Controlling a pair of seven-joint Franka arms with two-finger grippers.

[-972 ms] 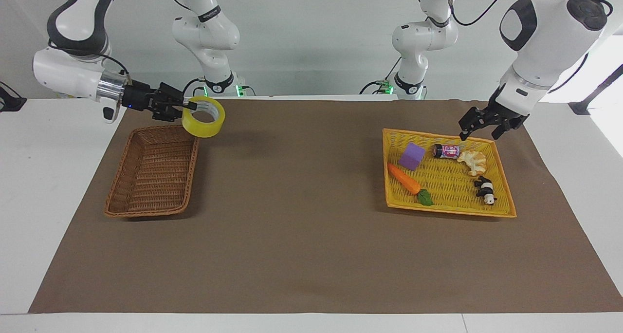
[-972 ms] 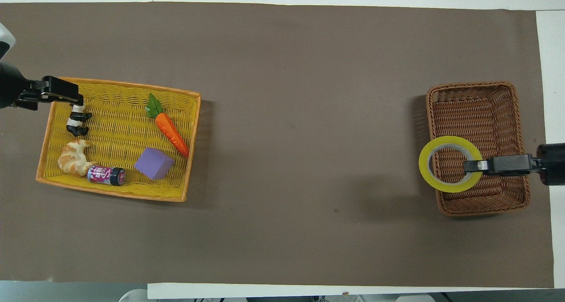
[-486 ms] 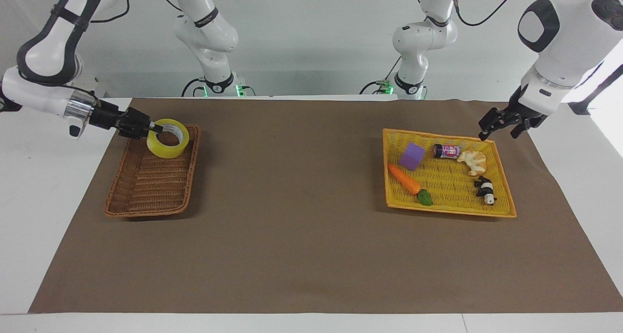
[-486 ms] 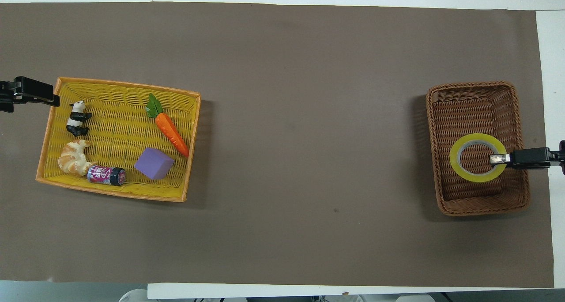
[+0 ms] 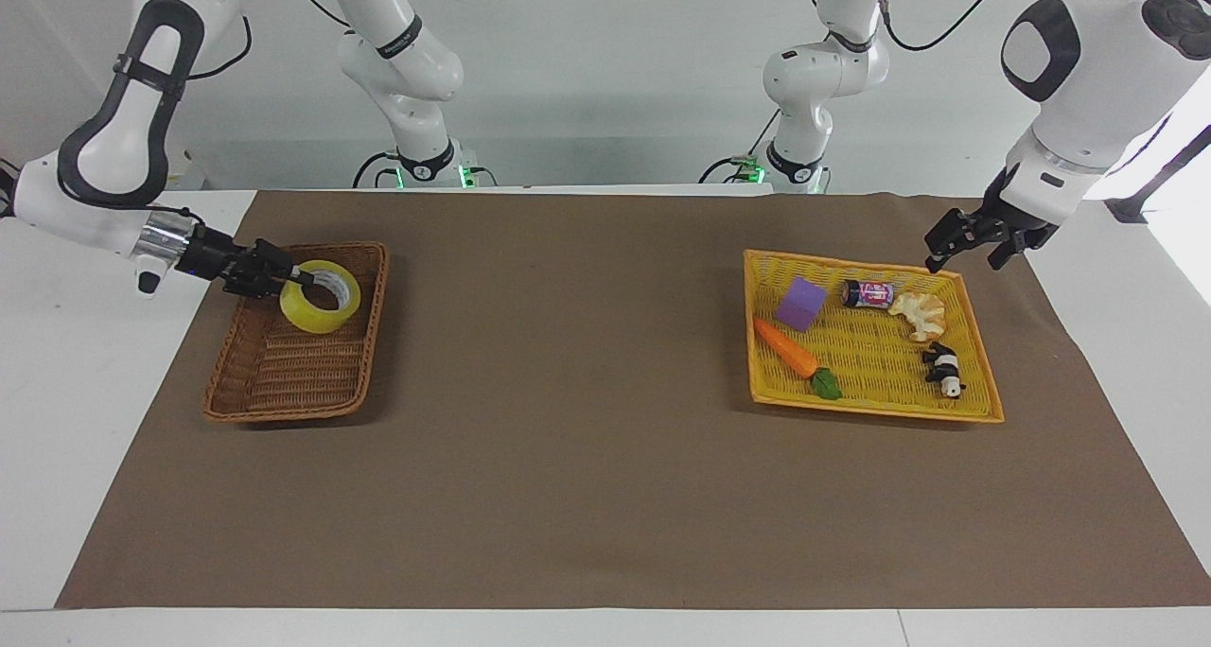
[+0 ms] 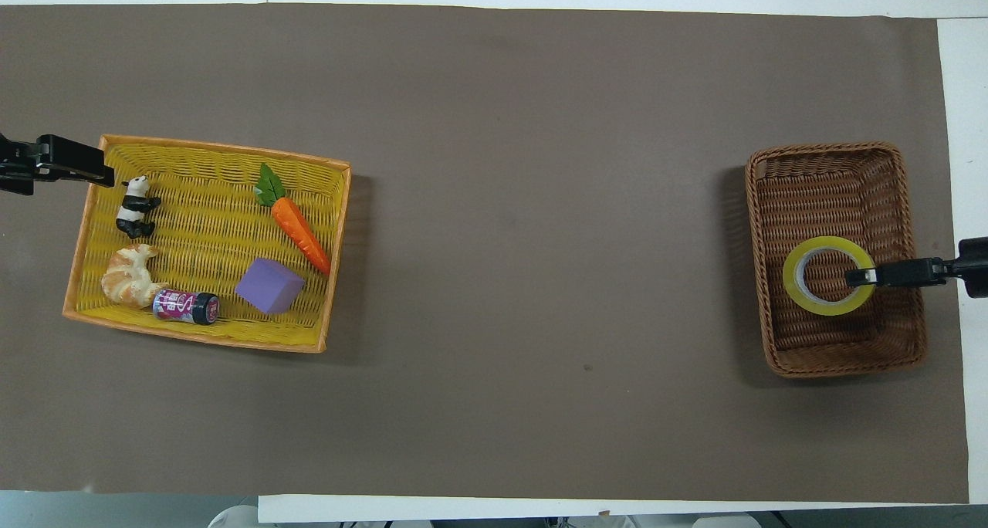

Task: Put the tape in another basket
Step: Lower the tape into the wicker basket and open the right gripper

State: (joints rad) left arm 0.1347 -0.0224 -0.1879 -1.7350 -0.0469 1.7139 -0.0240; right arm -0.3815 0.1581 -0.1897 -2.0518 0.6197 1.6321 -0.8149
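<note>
My right gripper should open now: the yellow tape is hanging low inside the rim of the dark brown wicker basket, so the tape would stay in the basket.
The yellow tape (image 5: 318,317) (image 6: 796,286) hangs tilted, low inside the dark brown wicker basket (image 5: 284,409) (image 6: 834,152), in the half nearer to the robots. Whether the roll touches the basket floor I cannot tell. My right gripper (image 5: 301,278) (image 6: 858,278) reaches in over the basket's rim and is shut on the roll's wall, with one fingertip inside the core. My left gripper (image 5: 962,256) (image 6: 99,176) hovers open and holds nothing, over the corner of the yellow tray basket (image 5: 875,407) (image 6: 197,339) farthest from the left arm's base.
The yellow tray basket holds a carrot (image 5: 785,346), a purple block (image 5: 801,304), a small can (image 5: 868,294), a croissant (image 5: 920,314) and a panda figure (image 5: 944,370). A brown mat (image 5: 587,458) covers the table between the two baskets.
My right gripper has carried the tape from above the brown basket's rim down into the basket. The left gripper has drawn back off the yellow tray to its corner.
</note>
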